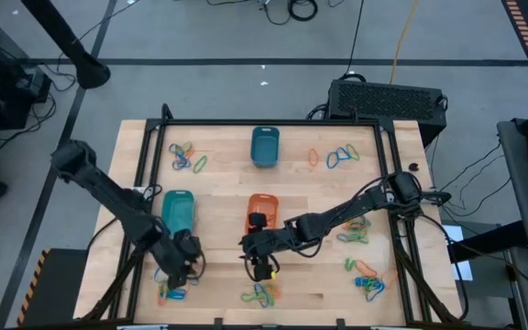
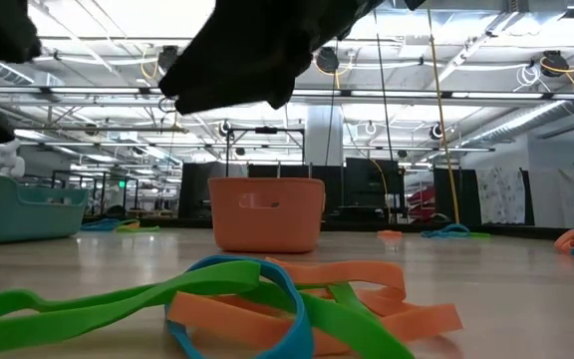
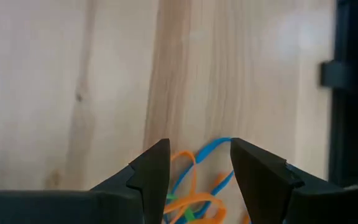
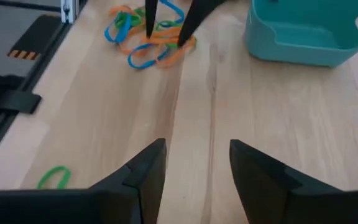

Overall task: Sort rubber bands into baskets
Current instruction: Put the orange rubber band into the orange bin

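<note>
The thin-looking rubber bands lie well below my fingers on the table. My left gripper will lower first, then close on the orange rubber band.
Three baskets stand on the wooden table: dark teal (image 1: 264, 147) at the far middle, turquoise (image 1: 178, 211) at the left, orange (image 1: 262, 213) in the middle. Rubber bands in orange, green and blue lie in several small piles. My left gripper (image 1: 180, 273) is open and points steeply down over the near-left pile (image 4: 148, 37); blue and orange bands (image 3: 197, 186) show between its fingers. My right gripper (image 4: 192, 168) is open above bare wood, just beyond the near-middle pile (image 1: 262, 295), which fills the low view's foreground (image 2: 267, 309). My left gripper's open fingers (image 4: 149, 22) come from above and stand on either side of the near-left pile's bands. I cannot tell whether their tips touch the bands or the table.
More band piles lie at the far left (image 1: 186, 158), far right (image 1: 337, 158), right (image 1: 356, 234) and near right (image 1: 367, 282). A green band (image 4: 53, 177) from the near-middle pile lies by the table's near edge. A black frame rail (image 3: 353, 93) runs close beside the left gripper.
</note>
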